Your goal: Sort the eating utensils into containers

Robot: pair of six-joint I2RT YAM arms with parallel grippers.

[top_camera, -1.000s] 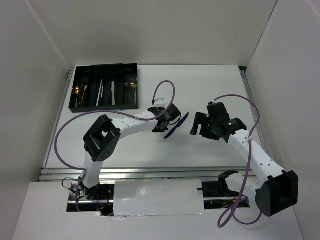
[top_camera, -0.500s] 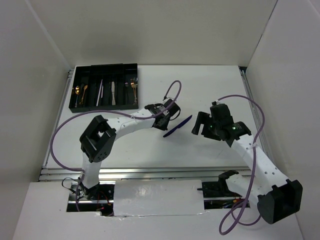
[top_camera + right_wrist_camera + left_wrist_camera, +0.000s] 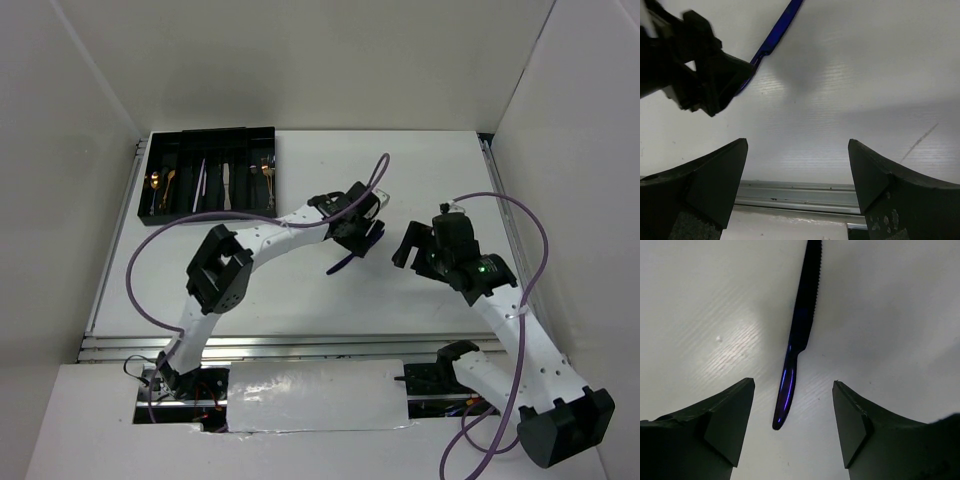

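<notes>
The fingers of my left gripper are still above the knife's handle, so it is too early to close. The gripper comes down first, then closes on the handle.
A glossy black knife [image 3: 800, 335] with a purple sheen lies flat on the white table, its serrated blade pointing away from my left wrist camera. My left gripper [image 3: 793, 390] hangs open over the knife's handle end, with the jaws wide on either side and touching nothing. In the top view the knife [image 3: 347, 260] pokes out from under the left gripper [image 3: 358, 228] at mid-table. My right gripper [image 3: 408, 246] is open and empty just right of it. The right wrist view shows the knife [image 3: 777, 30] running under the left gripper [image 3: 705, 75].
The black cutlery tray [image 3: 210, 133] sits at the far left corner, holding copper-gold utensils [image 3: 156, 182] and silver ones [image 3: 226, 186] in its slots, plus a thin pale stick [image 3: 200, 180]. Purple cables loop above both arms. The table's front rail [image 3: 800, 192] lies close below my right gripper.
My left gripper has opened and let go of the knife, which now rests on the table. The left arm reached further right; the right arm drew back to the right.
</notes>
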